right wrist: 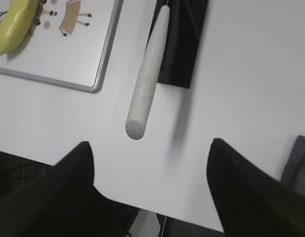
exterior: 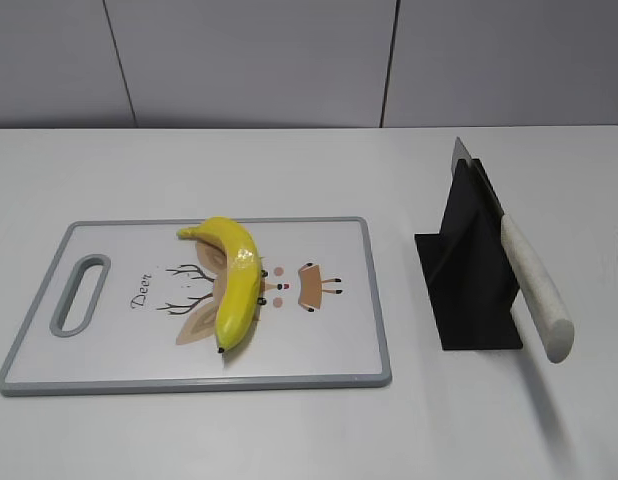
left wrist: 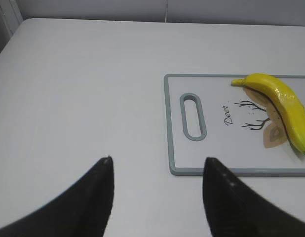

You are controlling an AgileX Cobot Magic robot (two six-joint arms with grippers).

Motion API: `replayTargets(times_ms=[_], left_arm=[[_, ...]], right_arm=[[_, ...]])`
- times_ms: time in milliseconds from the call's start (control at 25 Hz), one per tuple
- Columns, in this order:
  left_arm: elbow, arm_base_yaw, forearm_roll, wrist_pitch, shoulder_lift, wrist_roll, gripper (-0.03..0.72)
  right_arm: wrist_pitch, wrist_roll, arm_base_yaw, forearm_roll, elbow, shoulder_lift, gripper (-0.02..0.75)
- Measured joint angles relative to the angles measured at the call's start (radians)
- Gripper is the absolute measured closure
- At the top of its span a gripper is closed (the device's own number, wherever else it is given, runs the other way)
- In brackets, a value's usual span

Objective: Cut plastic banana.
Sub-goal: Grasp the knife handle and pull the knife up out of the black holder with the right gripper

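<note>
The knife's blade is held in the black stand and its speckled white handle (exterior: 534, 282) (right wrist: 147, 81) sticks out free, so my right gripper should pick up the knife there next.
The plastic banana (exterior: 236, 280) is glossy yellow and lies on a white cutting board (exterior: 109, 350) with a grey rim and a deer drawing. It also shows in the left wrist view (left wrist: 285, 106) and the right wrist view (right wrist: 15, 22). A knife (exterior: 534, 285) with a speckled white handle rests slanted in a black stand (exterior: 469, 270); its handle (right wrist: 147, 74) points toward the table's front edge. My left gripper (left wrist: 157, 160) is open and empty, over bare table left of the board. My right gripper (right wrist: 150, 143) is open and empty, near the front edge, just short of the handle's end.
The board's handle slot (left wrist: 192, 116) faces my left gripper. The table's front edge (right wrist: 157, 210) runs right under my right gripper. A dark object (right wrist: 298, 160) sits at the far right. A grey wall stands behind the table.
</note>
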Motion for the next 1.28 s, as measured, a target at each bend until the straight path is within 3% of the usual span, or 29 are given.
replayTargets(times_ms=[440, 1280], left_arm=[[0.0, 0.0, 0.0, 0.0, 0.0, 0.0, 0.137], [0.0, 0.0, 0.0, 0.0, 0.0, 0.0, 0.137]], right_arm=[[0.031, 0.004, 0.002, 0.099, -0.115, 0.344, 0.206], [-0.009, 0.04, 0.002, 0.046, -0.118, 0.651, 0.283]])
